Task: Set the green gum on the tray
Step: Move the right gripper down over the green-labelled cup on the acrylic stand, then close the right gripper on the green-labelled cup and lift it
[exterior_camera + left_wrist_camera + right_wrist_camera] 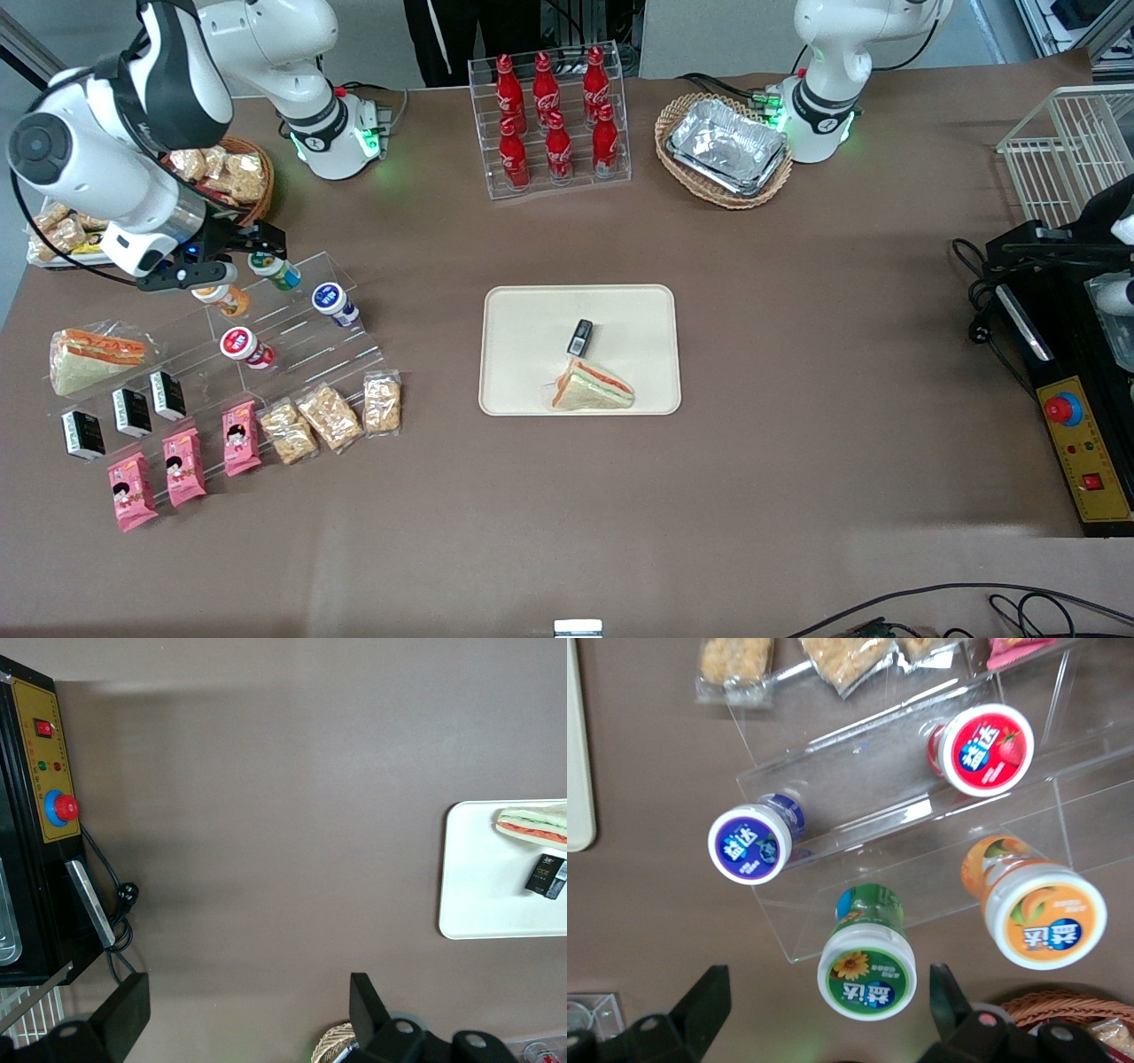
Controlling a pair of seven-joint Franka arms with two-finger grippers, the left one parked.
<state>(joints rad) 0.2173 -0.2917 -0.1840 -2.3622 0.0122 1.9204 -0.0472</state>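
The right gripper takes hold of the green gum by its white lid [262,261] next, to place it on the tray [532,354].
The green gum [275,271] lies on its side on the top step of a clear acrylic stand [292,341], its white lid with the green-and-yellow label [866,981] facing the wrist camera. My right gripper [243,259] is open and hovers above the canister. Its lid sits between the two fingers [709,1003], closer to one than the other and touching neither. The cream tray [532,354] lies mid-table, toward the parked arm from the stand, and shows in the left wrist view [483,886]. It holds a sandwich [592,390] and a small black pack [579,337].
On the same stand lie an orange canister [1035,904], a blue one [755,842] and a red one [982,749]. Snack packs [328,416], black boxes [133,412] and a sandwich [93,354] lie nearer the front camera. A snack basket [232,175] is beside the arm.
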